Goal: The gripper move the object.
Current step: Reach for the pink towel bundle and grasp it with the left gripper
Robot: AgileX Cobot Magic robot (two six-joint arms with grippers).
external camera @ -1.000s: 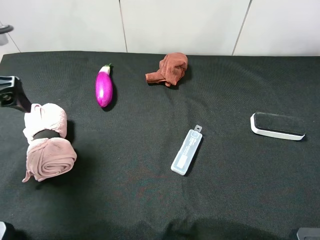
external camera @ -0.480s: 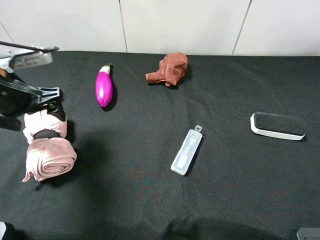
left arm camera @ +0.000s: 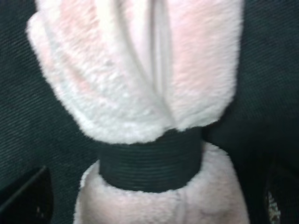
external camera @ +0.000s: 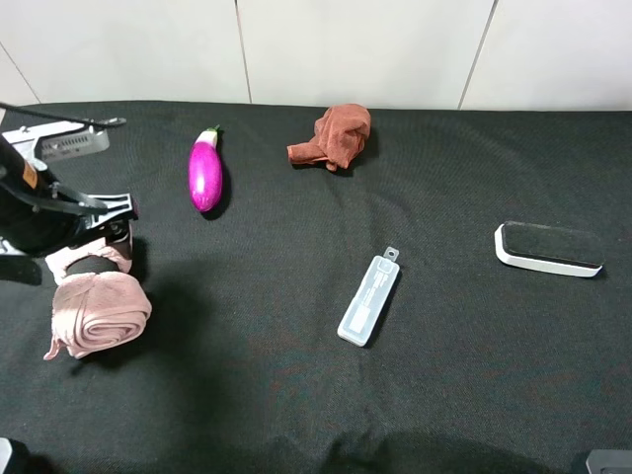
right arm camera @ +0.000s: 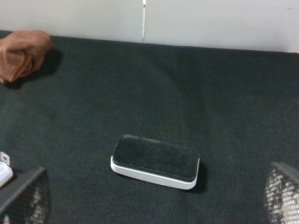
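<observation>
I should next move the pink cloth roll [external camera: 94, 306] by grabbing it with my left gripper at the black band around the roll's middle [external camera: 94, 265].
A pink fluffy cloth roll [external camera: 94, 306] with a black band [external camera: 91, 264] around its middle lies at the table's left. My left gripper [external camera: 99, 237] hangs right over the roll's far half and covers part of it. In the left wrist view the roll [left arm camera: 140, 70] and its band [left arm camera: 149, 161] fill the frame. My left gripper [left arm camera: 149, 205] is open, with one finger on each side of the roll. My right gripper [right arm camera: 149, 200] is open and empty, high over the table's front right, well short of a black and white block [right arm camera: 155, 161].
A purple eggplant [external camera: 205, 173] lies at the back left and a brown crumpled cloth [external camera: 336, 136] at the back middle. A pale slim case [external camera: 368, 299] lies in the middle. The black and white block [external camera: 548, 249] lies at the right.
My left arm has come in from the left edge and moved down over the far half of the pink roll. Nothing else has moved.
</observation>
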